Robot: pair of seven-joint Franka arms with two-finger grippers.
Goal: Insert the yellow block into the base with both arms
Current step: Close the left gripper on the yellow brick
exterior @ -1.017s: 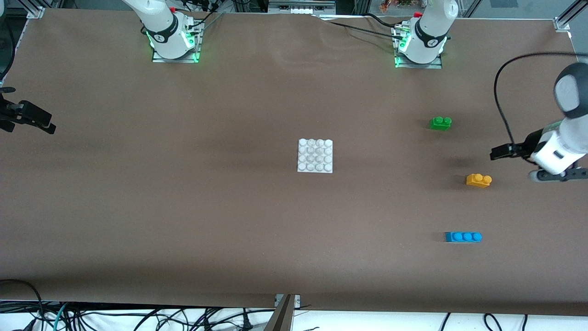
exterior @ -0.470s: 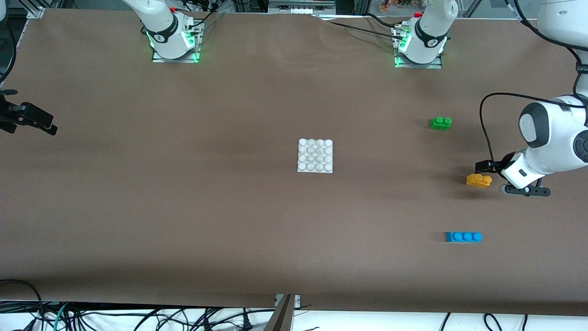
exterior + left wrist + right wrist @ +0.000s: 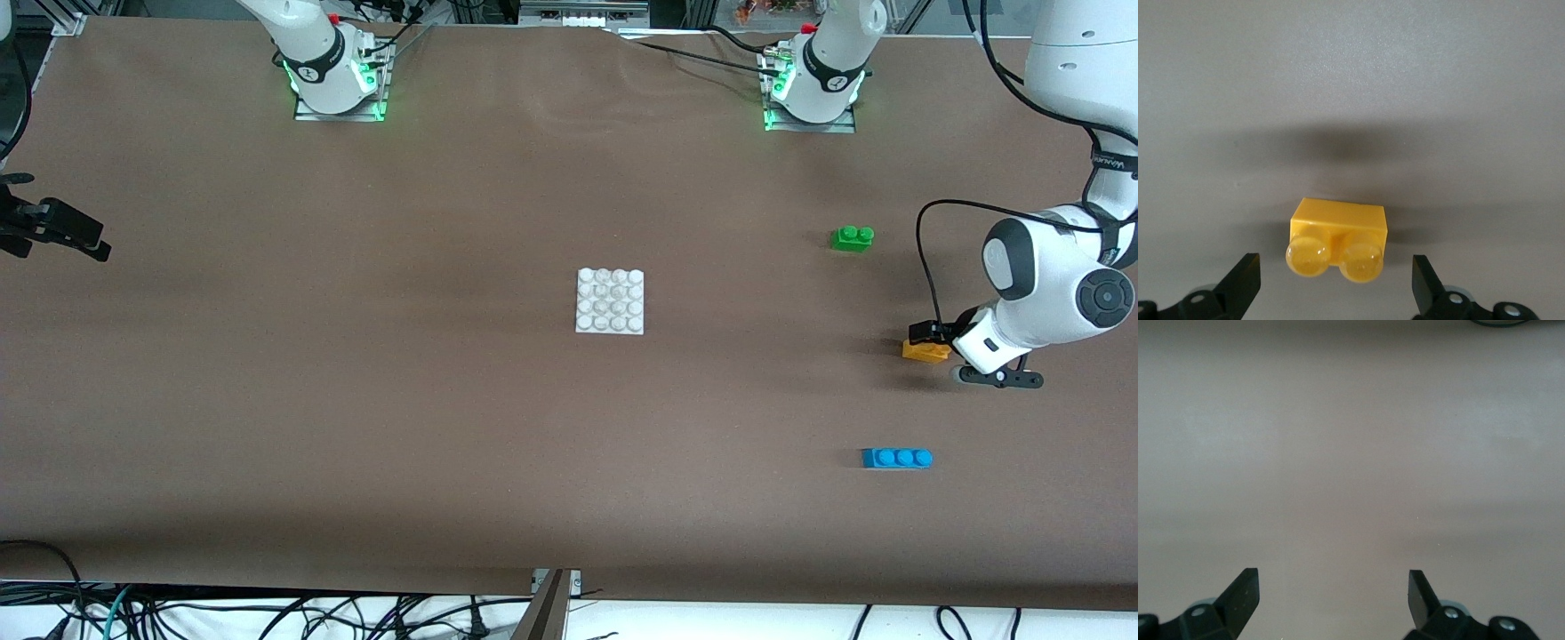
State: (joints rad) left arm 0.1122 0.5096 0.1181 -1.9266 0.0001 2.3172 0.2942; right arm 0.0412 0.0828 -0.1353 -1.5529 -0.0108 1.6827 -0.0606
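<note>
The yellow block needs its bottom free for the white studded base, so my left gripper should grab the block by its ends beside its studs.
The yellow block point(image 3: 925, 354) lies on the table toward the left arm's end, its two studs showing in the left wrist view point(image 3: 1338, 237). My left gripper point(image 3: 930, 334) hangs low over it, open, one finger on each side point(image 3: 1333, 268) with a clear gap to the block at both. The white studded base point(image 3: 610, 301) sits flat at the table's middle. My right gripper point(image 3: 55, 231) waits at the right arm's end of the table, open over bare table point(image 3: 1333, 583) with nothing between its fingers.
A green two-stud brick point(image 3: 852, 237) lies farther from the front camera than the yellow block. A blue three-stud brick point(image 3: 896, 458) lies nearer. The brown mat point(image 3: 356, 400) covers the whole table. Cables hang along the front edge.
My left arm has swung in from the table's end and come down over the yellow block, and its fingers now straddle the block. The right gripper has hardly moved.
</note>
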